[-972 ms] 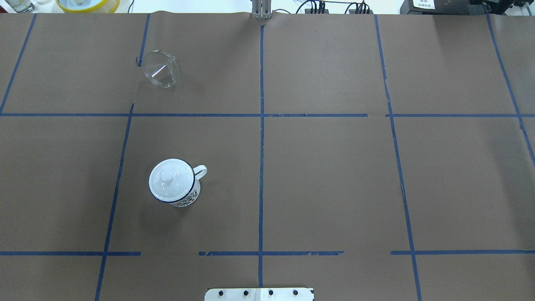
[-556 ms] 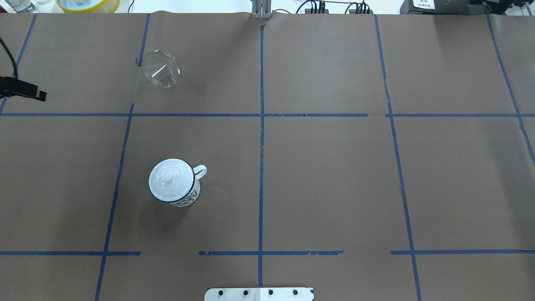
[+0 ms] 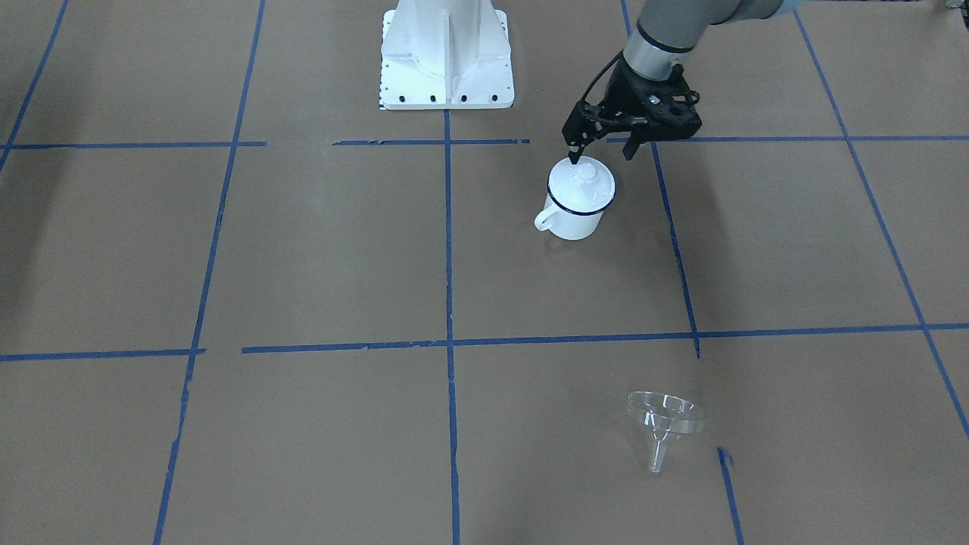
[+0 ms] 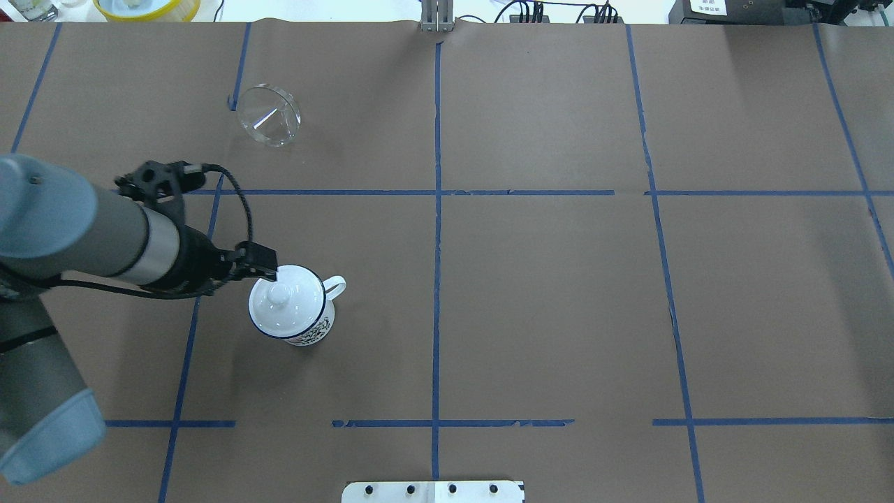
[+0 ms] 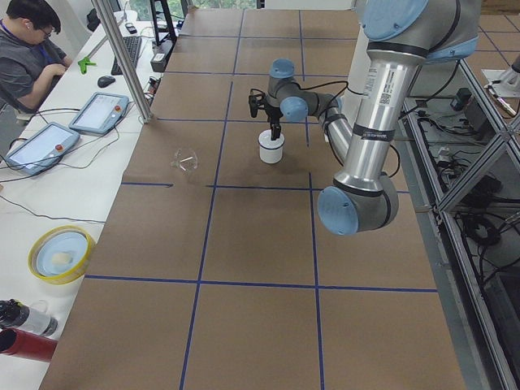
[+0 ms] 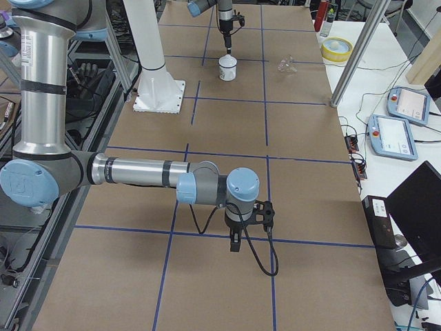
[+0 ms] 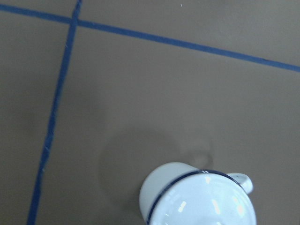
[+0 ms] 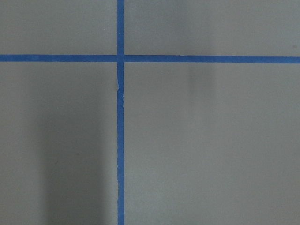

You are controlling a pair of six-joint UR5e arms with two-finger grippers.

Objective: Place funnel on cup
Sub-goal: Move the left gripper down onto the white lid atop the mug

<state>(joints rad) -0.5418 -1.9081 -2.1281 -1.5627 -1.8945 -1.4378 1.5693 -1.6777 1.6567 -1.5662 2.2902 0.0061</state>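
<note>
I need to grip the white lid by its knob (image 3: pixel 587 171) with my left gripper next, to uncover the cup (image 3: pixel 574 223) for the funnel.
The cup (image 4: pixel 312 335), a white mug with a dark blue rim, stands left of centre with a white knobbed lid (image 4: pixel 283 302) on it. It also shows in the front view (image 3: pixel 575 219) and, cut off at the bottom edge, in the left wrist view (image 7: pixel 151 192). The clear funnel (image 4: pixel 269 124) lies tilted on its side farther back, also seen in the front view (image 3: pixel 662 420). My left gripper (image 3: pixel 600 154) hangs open just above the lid, holding nothing. My right gripper (image 6: pixel 235 245) hangs over bare table far from both. It is open.
Brown paper with a blue tape grid (image 4: pixel 436 192) covers the table. The robot base (image 3: pixel 447 53) stands at the near edge. A yellow-rimmed bowl (image 5: pixel 61 253), tablets (image 5: pixel 97 112) and an operator (image 5: pixel 28 49) are on a side bench past the far edge.
My left arm has come in from the left edge and moved right until its gripper is over the lidded mug. The mug and the funnel have not moved.
</note>
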